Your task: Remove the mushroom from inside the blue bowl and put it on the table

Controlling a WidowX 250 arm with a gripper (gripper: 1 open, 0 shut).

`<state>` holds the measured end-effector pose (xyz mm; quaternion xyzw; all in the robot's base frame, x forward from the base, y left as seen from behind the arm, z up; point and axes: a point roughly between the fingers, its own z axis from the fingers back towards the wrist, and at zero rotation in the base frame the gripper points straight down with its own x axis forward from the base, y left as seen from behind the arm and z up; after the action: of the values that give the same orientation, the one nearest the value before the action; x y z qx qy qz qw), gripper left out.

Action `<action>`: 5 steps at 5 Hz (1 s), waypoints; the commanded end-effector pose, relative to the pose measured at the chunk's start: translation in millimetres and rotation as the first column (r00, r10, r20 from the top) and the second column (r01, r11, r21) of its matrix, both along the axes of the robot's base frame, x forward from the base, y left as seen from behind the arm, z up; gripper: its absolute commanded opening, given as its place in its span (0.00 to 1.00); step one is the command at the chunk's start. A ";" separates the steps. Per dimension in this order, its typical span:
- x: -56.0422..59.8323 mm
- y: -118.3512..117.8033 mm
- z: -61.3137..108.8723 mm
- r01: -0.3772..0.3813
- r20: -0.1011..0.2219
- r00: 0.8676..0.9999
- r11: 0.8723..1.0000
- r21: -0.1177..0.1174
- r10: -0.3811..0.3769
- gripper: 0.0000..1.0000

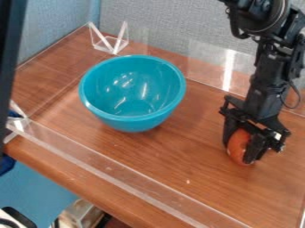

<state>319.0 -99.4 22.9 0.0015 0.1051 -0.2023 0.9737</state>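
The mushroom's lower edge (243, 160) is at the wood, so I should release the mushroom.
The blue bowl (131, 92) sits left of centre on the table (179, 156), and nothing shows inside it. At the right, the black gripper (249, 153) points steeply down with its tips at the tabletop. Its two fingers (230, 141) are closed around the mushroom (248, 146), whose reddish-orange cap shows between them. The mushroom's lower part is at or just above the wood; whether it touches the wood is hard to tell. The gripper stands well apart from the bowl, about a bowl's width to its right.
Low clear acrylic walls edge the table, with the front wall (113, 156) running diagonally near the camera. A small clear triangular stand (110, 37) is at the back left. The arm (268, 53) rises from the gripper toward the top right.
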 end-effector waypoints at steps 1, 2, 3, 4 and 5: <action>5.3 23.7 2.4 -0.081 0.004 0.997 0.997 0.007 0.081 0.00; 4.2 25.5 2.7 -0.090 -0.004 0.996 0.996 0.009 0.090 0.00; 2.8 26.8 2.7 -0.099 -0.012 0.995 0.995 0.012 0.099 1.00; 1.8 27.6 3.6 -0.105 -0.016 0.994 0.994 0.016 0.106 1.00; 0.8 28.2 5.3 -0.111 -0.015 0.994 0.994 0.020 0.112 1.00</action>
<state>315.3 -86.8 22.0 0.0027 0.1234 -0.1713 0.9775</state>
